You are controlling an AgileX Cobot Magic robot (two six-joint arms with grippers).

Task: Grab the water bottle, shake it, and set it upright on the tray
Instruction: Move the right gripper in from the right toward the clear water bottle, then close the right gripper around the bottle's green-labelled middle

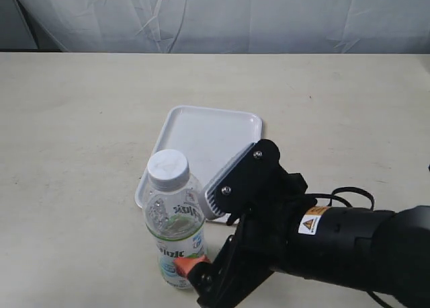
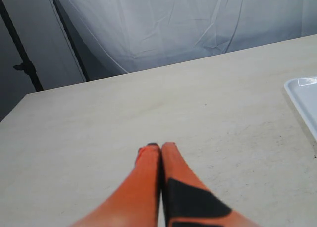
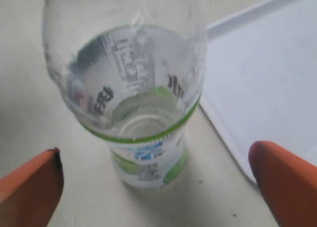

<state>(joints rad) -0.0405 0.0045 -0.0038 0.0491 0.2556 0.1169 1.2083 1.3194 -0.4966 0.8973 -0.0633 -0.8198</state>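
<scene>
My right gripper grabs the water bottle by its labelled middle (image 1: pixel 176 233) (image 3: pixel 136 122) next, so the bottle's base stays free to stand on the tray.
The water bottle (image 1: pixel 175 214) stands upright on the table, just off the near left corner of the white tray (image 1: pixel 201 136). It is clear, with a white cap and a lime-and-blue label. My right gripper (image 1: pixel 201 227) is open and reaches in from the right. Its orange fingertips (image 1: pixel 188 262) stand on either side of the bottle without gripping it. In the right wrist view the bottle (image 3: pixel 138 103) fills the space ahead of the right gripper (image 3: pixel 158 182), with the tray (image 3: pixel 267 63) beside it. My left gripper (image 2: pixel 161 146) is shut on nothing, over bare table.
A pale tabletop (image 1: pixel 80 133) runs back to a white curtain (image 1: pixel 222 15). The right arm's black body and cable (image 1: pixel 342 237) fill the front right. One tray corner (image 2: pixel 304 95) shows in the left wrist view.
</scene>
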